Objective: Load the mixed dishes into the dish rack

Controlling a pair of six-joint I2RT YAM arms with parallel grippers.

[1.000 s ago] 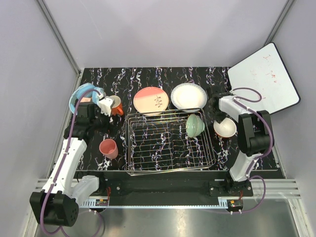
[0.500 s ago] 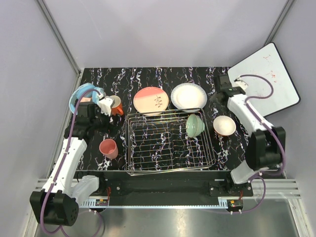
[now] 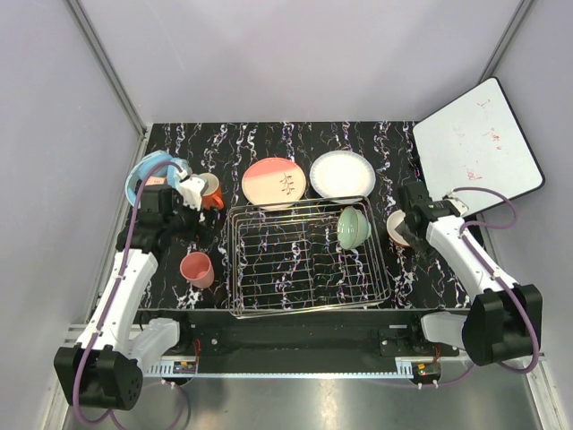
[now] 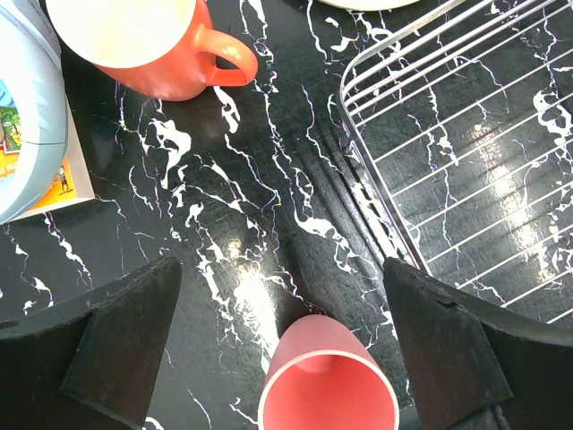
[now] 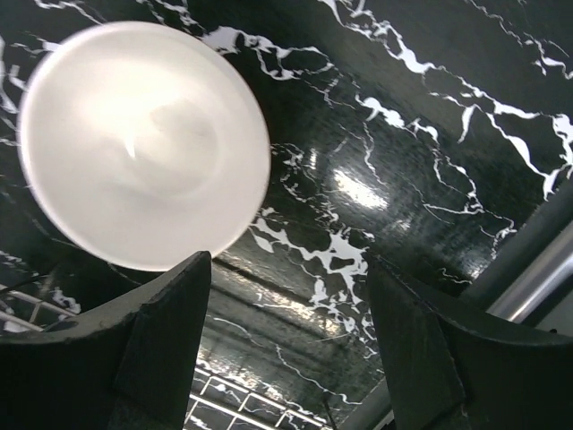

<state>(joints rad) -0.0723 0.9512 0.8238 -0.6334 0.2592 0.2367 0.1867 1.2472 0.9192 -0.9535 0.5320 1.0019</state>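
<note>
Next, my right gripper grabs the white-and-orange bowl by its rim to load it into the dish rack.
The chrome dish rack sits mid-table with the pale green bowl in its right end. Behind it lie the salmon-pink plate and the white plate. The orange-red mug and pink cup stand left of the rack. My left gripper is open and empty above the table between them; its view shows the cup, mug and rack. My right gripper is open and empty, low beside the white-and-orange bowl, which shows white in its view.
A light blue tub sits at the far left behind the left wrist. A white board with red scribbles leans at the back right. The rack's corner wires lie just below the right fingers.
My right arm has swung from the back, near the white board, to the white-and-orange bowl. The left arm and all dishes have not moved.
</note>
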